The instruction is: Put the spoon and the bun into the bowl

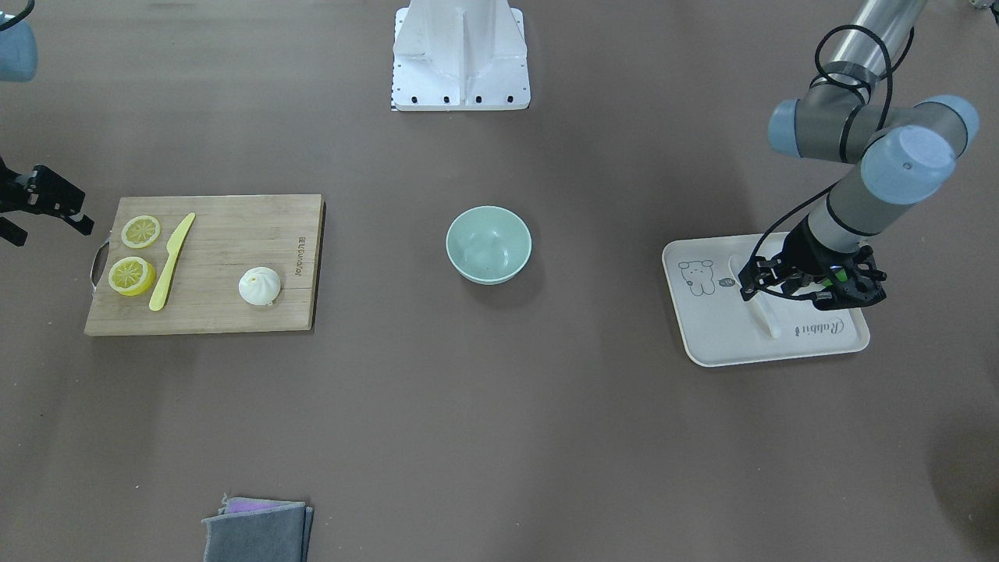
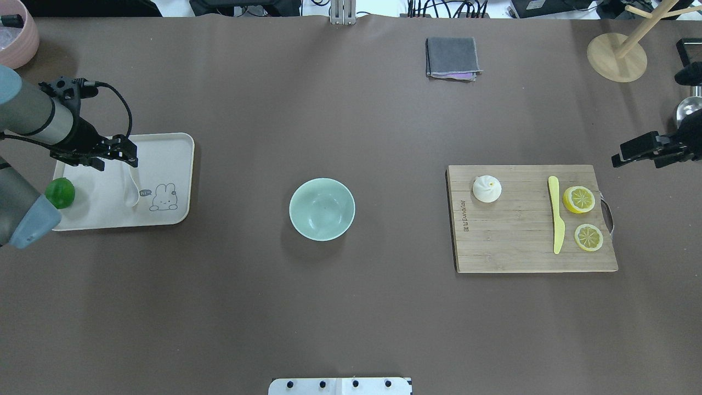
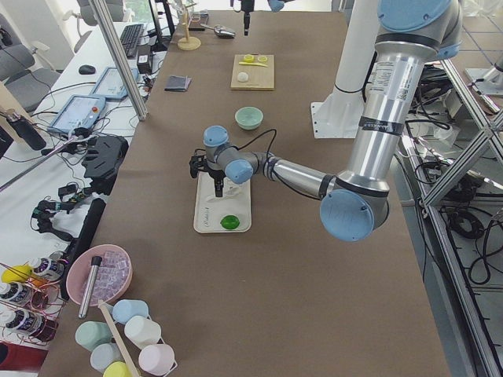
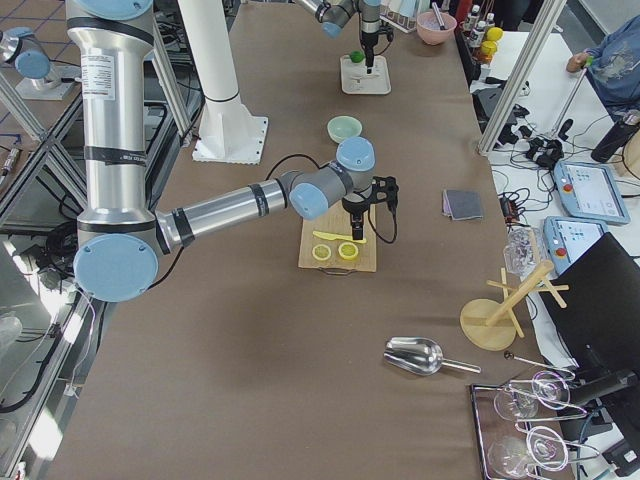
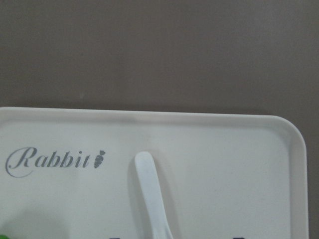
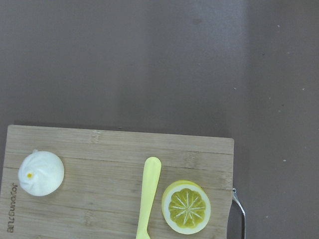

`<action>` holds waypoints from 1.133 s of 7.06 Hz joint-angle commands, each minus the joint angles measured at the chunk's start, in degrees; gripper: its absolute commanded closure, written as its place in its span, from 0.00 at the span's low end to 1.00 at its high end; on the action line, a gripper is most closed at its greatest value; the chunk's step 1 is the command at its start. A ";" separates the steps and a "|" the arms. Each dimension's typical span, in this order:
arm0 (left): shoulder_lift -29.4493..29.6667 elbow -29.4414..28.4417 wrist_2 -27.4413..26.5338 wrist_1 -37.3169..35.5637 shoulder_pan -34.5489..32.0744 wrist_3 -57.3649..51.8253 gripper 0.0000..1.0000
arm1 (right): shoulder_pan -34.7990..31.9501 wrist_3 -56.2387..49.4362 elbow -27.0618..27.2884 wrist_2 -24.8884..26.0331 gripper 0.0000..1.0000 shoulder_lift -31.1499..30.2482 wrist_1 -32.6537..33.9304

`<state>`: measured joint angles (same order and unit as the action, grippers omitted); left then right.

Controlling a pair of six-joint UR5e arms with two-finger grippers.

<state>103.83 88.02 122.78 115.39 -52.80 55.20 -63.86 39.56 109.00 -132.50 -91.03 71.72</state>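
The left gripper will next grab the spoon by its handle (image 1: 769,321), so that the white spoon can go in the mint-green bowl (image 1: 488,244).
The white spoon (image 2: 131,187) lies on a cream tray (image 2: 164,153) at the table's left, its handle showing in the left wrist view (image 5: 151,194). My left gripper (image 2: 116,162) hangs open just above the spoon's handle end, also seen in the front view (image 1: 808,295). The mint-green bowl (image 2: 322,209) stands empty at the table's middle. The white pleated bun (image 2: 486,188) sits on a wooden cutting board (image 2: 510,247) at the right, and shows in the right wrist view (image 6: 41,173). My right gripper (image 2: 636,161) is open and empty, beyond the board's handle end.
A yellow plastic knife (image 2: 555,214) and two lemon slices (image 2: 579,199) lie on the board. A green lime (image 2: 60,192) sits on the tray. A folded grey cloth (image 2: 452,57), a wooden stand (image 2: 617,57) and a pink bowl (image 2: 16,38) are at the far edge.
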 commanded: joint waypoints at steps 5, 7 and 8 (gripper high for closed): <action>1.82 -3.39 -2.02 0.45 0.60 0.08 0.90 | 0.93 0.51 0.07 -0.04 0.00 0.59 0.00; 2.08 -2.51 -2.19 0.36 0.60 0.08 1.00 | 0.93 0.87 -0.01 0.05 0.00 0.59 0.00; 2.78 -0.51 -2.10 0.18 0.51 0.25 1.00 | 0.93 0.87 -0.01 0.05 0.00 0.59 0.00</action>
<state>106.00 85.78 120.65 115.72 -52.22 55.32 -62.93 40.38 109.02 -132.48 -90.44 71.72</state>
